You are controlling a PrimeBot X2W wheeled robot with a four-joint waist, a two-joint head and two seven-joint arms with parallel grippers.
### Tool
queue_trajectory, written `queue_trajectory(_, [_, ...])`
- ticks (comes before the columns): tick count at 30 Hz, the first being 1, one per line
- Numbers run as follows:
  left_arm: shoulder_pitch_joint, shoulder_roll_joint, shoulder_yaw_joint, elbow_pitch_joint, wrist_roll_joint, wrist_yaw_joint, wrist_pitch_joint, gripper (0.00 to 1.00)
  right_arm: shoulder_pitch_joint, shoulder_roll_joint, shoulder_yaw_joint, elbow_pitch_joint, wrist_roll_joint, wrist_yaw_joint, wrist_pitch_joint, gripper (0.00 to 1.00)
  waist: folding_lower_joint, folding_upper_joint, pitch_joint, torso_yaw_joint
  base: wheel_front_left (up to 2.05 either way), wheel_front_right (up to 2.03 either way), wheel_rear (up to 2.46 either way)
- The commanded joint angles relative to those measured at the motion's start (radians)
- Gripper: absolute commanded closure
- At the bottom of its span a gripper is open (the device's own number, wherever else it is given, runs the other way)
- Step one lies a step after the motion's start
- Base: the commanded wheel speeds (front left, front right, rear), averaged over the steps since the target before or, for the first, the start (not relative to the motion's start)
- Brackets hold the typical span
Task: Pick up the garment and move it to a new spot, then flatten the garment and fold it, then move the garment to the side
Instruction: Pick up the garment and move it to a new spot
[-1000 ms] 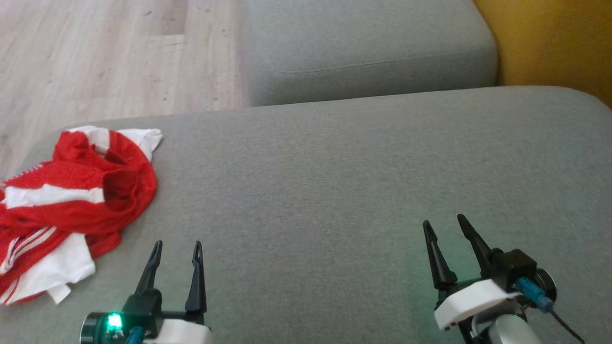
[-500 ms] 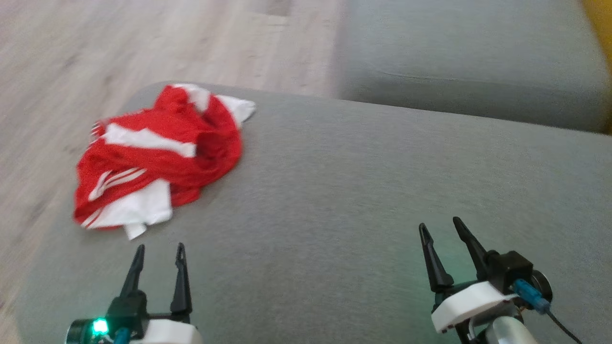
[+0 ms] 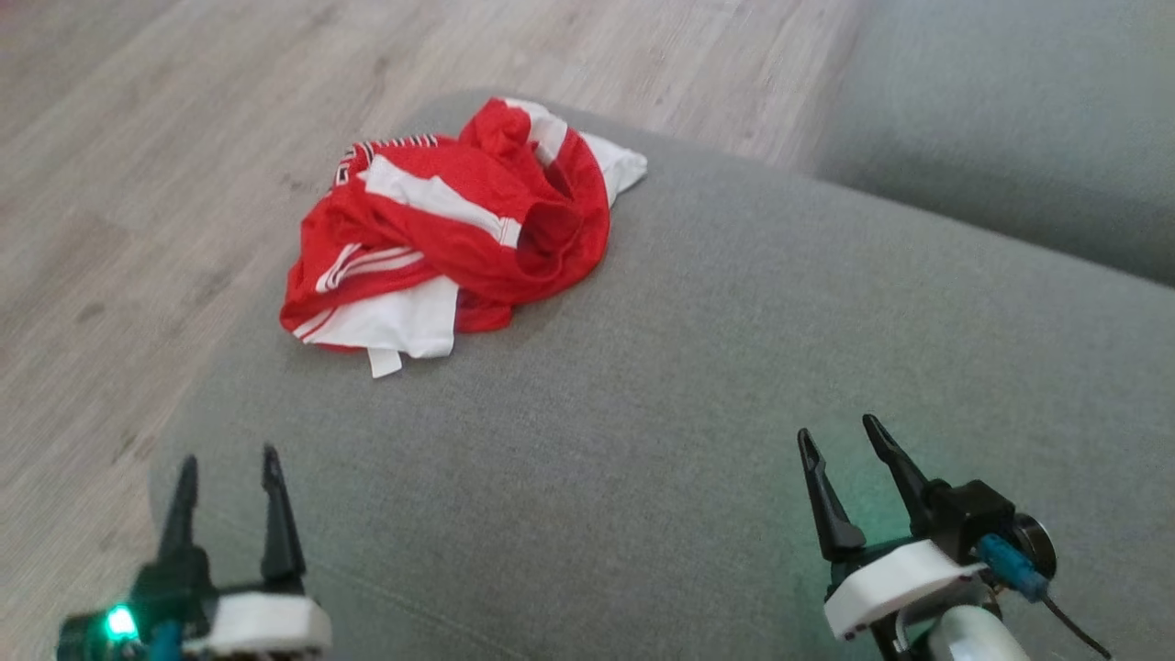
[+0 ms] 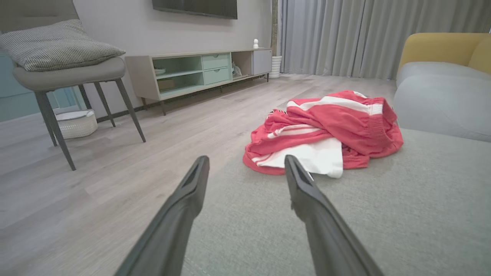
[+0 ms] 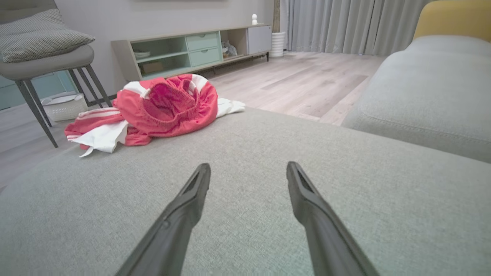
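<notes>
The left gripper grabs the smaller red piece by its white stripe [image 3: 508, 231] next, where the stripe runs over the top of the bunched cloth, to the left of the open waistband [image 3: 551, 228].
The garment [image 3: 367, 275] lies crumpled at the far left corner of the grey sofa cushion [image 3: 698, 367]. It is red with white-red striped trim and a white sleeve part; a bit of dark lettering peeks out at the pile's far edge. A smaller red piece with a white band [image 3: 542, 229] lies bunched on top of it. My left gripper [image 3: 229, 459] is open near the cushion's left edge, well short of the pile. My right gripper [image 3: 837, 430] is open over bare cushion, far right of the pile. The garment [image 4: 295, 132] sits just beyond my open left gripper [image 4: 245, 159], and the garment [image 5: 96, 120] sits far left of my open right gripper [image 5: 247, 165].
Wooden floor [image 3: 138, 184] runs along the cushion's left and far edges. A second grey cushion [image 3: 1010, 156] stands at the back right. A grey chair [image 4: 65, 73], a white basket [image 4: 76, 122] and a low cabinet [image 4: 199, 71] stand across the room.
The head camera has swung to the left, so the pile now shows near the upper middle. The garment itself has not moved. My left gripper shows further left.
</notes>
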Motion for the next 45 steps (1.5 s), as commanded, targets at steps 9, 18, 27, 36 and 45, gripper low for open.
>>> queue_trajectory(9, [-0.383, 0.040, 0.044, -0.021, 0.000, -0.035, -0.012, 0.00, -0.124, -0.007, -0.109, -0.066, -0.190, -0.001, -0.011, 0.00, 0.0000, 0.0000, 0.253, -0.053, 0.00, 0.00, 0.00])
queue_trajectory(18, [-0.802, 0.123, 0.019, 0.431, -0.001, -0.089, 0.025, 0.00, -0.204, -0.022, -0.164, -0.113, -0.261, -0.001, -0.011, 0.00, 0.0000, 0.0000, 0.393, -0.130, 0.00, 0.00, 0.00])
queue_trajectory(27, [-1.011, 0.172, -0.006, 0.839, -0.078, -0.146, 0.175, 0.00, -0.223, -0.037, -0.149, -0.147, -0.261, -0.001, -0.011, 0.00, 0.0000, 0.0000, 0.437, -0.228, 0.00, 0.00, 0.00])
queue_trajectory(36, [-1.053, 0.213, -0.048, 0.932, -0.125, -0.149, 0.119, 1.00, -0.212, -0.028, -0.158, -0.148, -0.249, -0.001, -0.011, 0.00, 0.0000, 0.0000, 0.417, -0.251, 0.00, 0.00, 0.00])
queue_trajectory(45, [-1.184, 0.271, -0.151, 0.822, -0.075, -0.149, 0.004, 1.00, -0.215, -0.008, -0.110, -0.122, -0.164, -0.001, -0.011, 0.00, 0.0000, 0.0000, 0.240, -0.324, 0.00, 0.00, 0.00])
